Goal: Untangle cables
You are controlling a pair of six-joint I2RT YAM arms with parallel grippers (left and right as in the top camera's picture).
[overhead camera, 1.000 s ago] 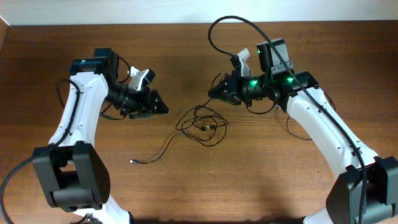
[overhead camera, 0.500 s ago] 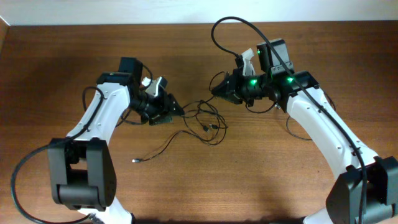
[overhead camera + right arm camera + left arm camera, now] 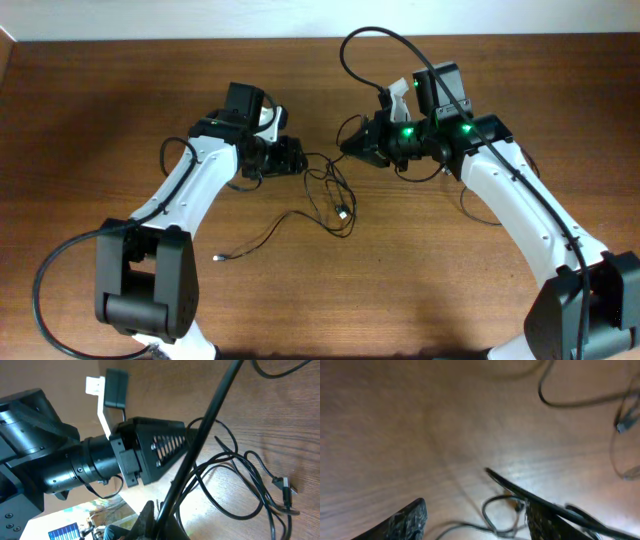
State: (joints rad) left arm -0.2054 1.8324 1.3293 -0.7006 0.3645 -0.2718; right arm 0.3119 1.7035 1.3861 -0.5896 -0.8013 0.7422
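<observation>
My left gripper should grab the small cable loop [image 3: 309, 160] [image 3: 490, 506] at the tangle's edge next, so my right gripper can pull the cable it holds away from the rest.
The cables [image 3: 331, 193] are thin black cords in a loose tangle at the table's middle. One strand trails to a plug [image 3: 217, 258] at the lower left. My left gripper [image 3: 298, 158] is open at the tangle's left edge. In the left wrist view its fingers [image 3: 475, 519] straddle a small cable loop [image 3: 490, 506], and a taut strand crosses the right finger. My right gripper [image 3: 346, 148] is at the tangle's upper right. In the right wrist view it [image 3: 162, 522] is shut on a cable strand [image 3: 210, 415] stretched upward. The left gripper [image 3: 160, 447] shows there, close by.
The wooden table [image 3: 100, 120] ends at a pale wall along the back. A thick black arm cable [image 3: 372, 34] arches above the right wrist. A plug [image 3: 285, 486] lies on the wood right of the tangle.
My left arm has swung right and down, bringing its gripper to the tangle's left edge. The tangle has shifted and narrowed slightly. The right arm has not moved.
</observation>
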